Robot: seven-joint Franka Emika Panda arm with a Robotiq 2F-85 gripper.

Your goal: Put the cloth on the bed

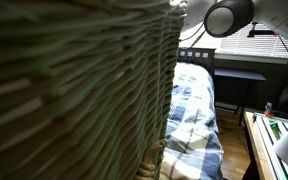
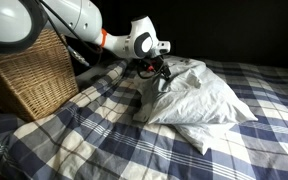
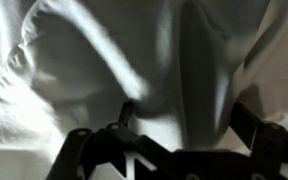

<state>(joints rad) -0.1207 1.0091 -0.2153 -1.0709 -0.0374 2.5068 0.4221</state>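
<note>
My gripper closes on the cloth [image 3: 94, 60] now, since both fingers reach down to the shaded fabric on either side of the raised fold.
The cloth [image 2: 176, 72] is a whitish rumpled piece of fabric lying in a heap on the bed [image 2: 94, 130], which has a blue-and-white plaid cover. My gripper [image 2: 161, 76] is at the heap's upper left edge, pointing down at it. In the wrist view the cloth [image 3: 94, 60] fills the picture, and the gripper [image 3: 184, 122] has its fingers wide apart with a raised fold of fabric between them. The bed [image 1: 194, 110] and its dark slatted headboard [image 1: 196, 56] also show in an exterior view; the cloth is hidden there.
A big woven wicker basket [image 2: 29, 75] stands on the bed next to the arm and blocks most of an exterior view [image 1: 74, 90]. A desk [image 1: 239, 75] and a window with blinds [image 1: 259, 40] are behind the bed.
</note>
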